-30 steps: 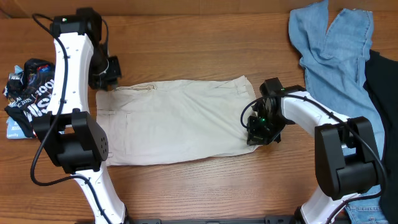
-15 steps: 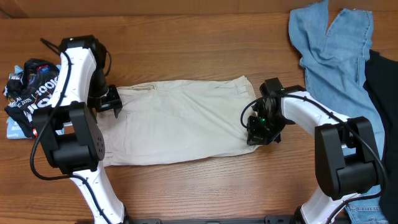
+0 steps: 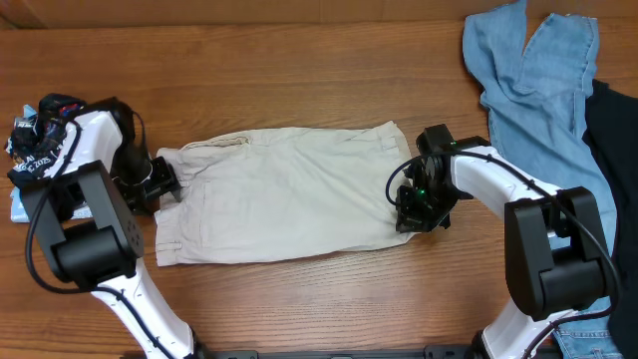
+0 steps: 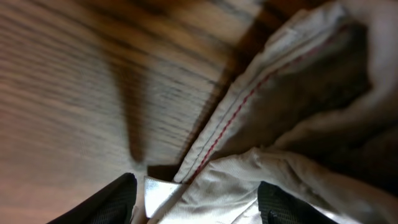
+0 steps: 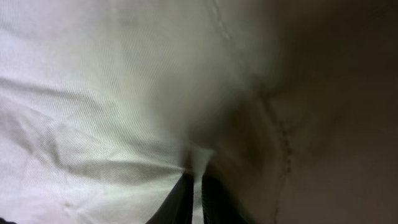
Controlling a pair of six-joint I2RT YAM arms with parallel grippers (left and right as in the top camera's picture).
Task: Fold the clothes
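Observation:
The cream trousers (image 3: 279, 194) should be grabbed next by the red-stitched hem with my left gripper. It can then carry that end of the trousers over the rest and fold them.
The cream trousers (image 3: 279, 194) lie folded flat across the middle of the table. My left gripper (image 3: 159, 182) is at their left edge; in the left wrist view its open fingers (image 4: 196, 202) straddle the cream hem (image 4: 261, 180) with red stitching. My right gripper (image 3: 411, 211) is at the trousers' right edge, and the right wrist view shows its fingers (image 5: 196, 193) shut on a pinch of cream cloth (image 5: 112, 112). The light blue jeans (image 3: 533, 75) lie at the back right. The black white-lettered piece (image 3: 45, 140) is bunched at the far left.
A dark garment (image 3: 610, 170) lies along the right edge beside the jeans. More blue denim (image 3: 583, 334) shows at the bottom right corner. The wooden tabletop (image 3: 299, 60) stretches behind the trousers.
My left arm has swung down and left from the trousers' back-left corner to their left edge. The trousers' left edge has shifted slightly. The right arm has not moved.

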